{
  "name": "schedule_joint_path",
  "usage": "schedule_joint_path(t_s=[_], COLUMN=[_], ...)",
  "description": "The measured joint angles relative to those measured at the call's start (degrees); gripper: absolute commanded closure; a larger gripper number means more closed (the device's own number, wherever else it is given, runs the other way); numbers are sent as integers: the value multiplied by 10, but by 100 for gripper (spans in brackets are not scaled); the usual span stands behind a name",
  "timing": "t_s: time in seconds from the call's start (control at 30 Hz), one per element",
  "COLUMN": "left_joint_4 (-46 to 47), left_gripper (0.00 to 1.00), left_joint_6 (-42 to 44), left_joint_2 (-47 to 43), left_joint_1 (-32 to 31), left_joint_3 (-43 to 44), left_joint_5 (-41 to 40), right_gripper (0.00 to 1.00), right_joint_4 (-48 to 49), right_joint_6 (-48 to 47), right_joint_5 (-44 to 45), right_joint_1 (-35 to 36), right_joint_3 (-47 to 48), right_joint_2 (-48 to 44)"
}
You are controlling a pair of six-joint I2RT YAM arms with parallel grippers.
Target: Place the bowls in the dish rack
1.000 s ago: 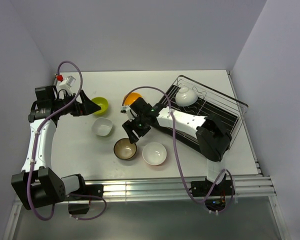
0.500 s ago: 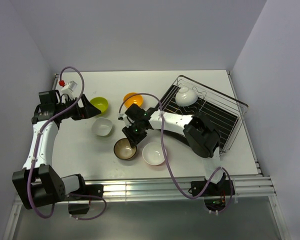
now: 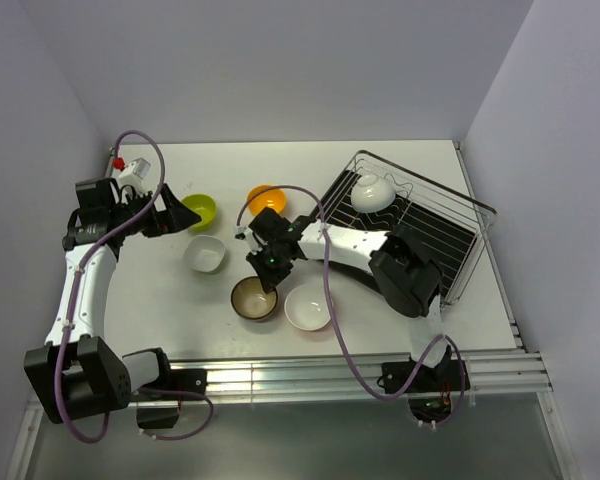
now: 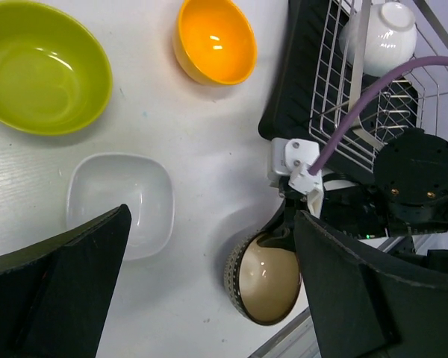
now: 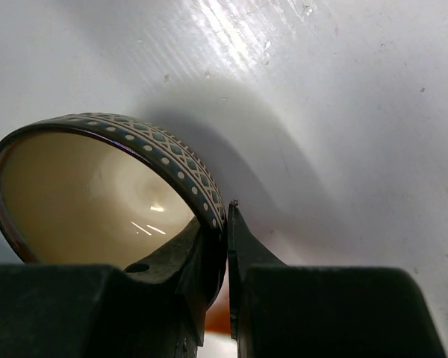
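Note:
I would bring the brown bowl up by its rim if I lifted my right gripper now, because my shut fingers are pinching the bowl's patterned side [image 3: 270, 287] [image 5: 219, 231].
The brown bowl [image 3: 253, 298] with a dark patterned outside sits on the table, and my right gripper [image 3: 268, 276] is shut on its far rim. In the right wrist view one finger is inside this brown bowl [image 5: 89, 194] and the other outside, with the right gripper [image 5: 225, 224] pinching the rim. My left gripper [image 3: 176, 215] stands open beside the lime green bowl [image 3: 200, 210], holding nothing. In the left wrist view, the left gripper [image 4: 213, 216] hangs wide above the table. An orange bowl [image 3: 265, 199] and two white bowls [image 3: 205, 254] [image 3: 308, 307] rest on the table. Another white bowl [image 3: 371, 192] lies in the dish rack [image 3: 450, 215].
The dish rack stands at the right, angled, on its black tray [image 4: 299, 82]. The right arm's purple cable [image 3: 332, 300] loops over the table by the round white bowl. Walls close in the table at the back and on both sides.
The right gripper came down onto the brown bowl's rim and closed on it. The left gripper shifted slightly by the green bowl and stayed open.

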Motion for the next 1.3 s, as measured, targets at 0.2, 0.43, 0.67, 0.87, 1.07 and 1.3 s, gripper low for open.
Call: schedule_joint_path(t_s=[0.2,0.43,0.67,0.87,1.07,1.3], left_joint_4=[-9,-5,37,84,119,138], left_gripper=[1,0,0,1,1,1], left_joint_6=[-27,-59,-101,-135,-184,-266], left_joint_2=[1,74,147,213,301,368], left_joint_1=[-58,-170,-282,-375,-439,-472], left_joint_3=[75,300,382,405,441,464], left_joint_5=[-29,-41,-44,-44,-44,-38], right_gripper=[100,100,100,100,100,100], right_joint_4=[-1,43,51,51,48,61], right_joint_6=[9,30,30,31,50,79], right_joint_5=[-38,-78,-100,-122,-194,-269], right_joint_1=[-37,-193,-314,-400,-512,-602], right_joint_3=[-4,-3,-20,-82,-132,-146], right_joint_2=[-89,-273,-354,-397,-407,-405])
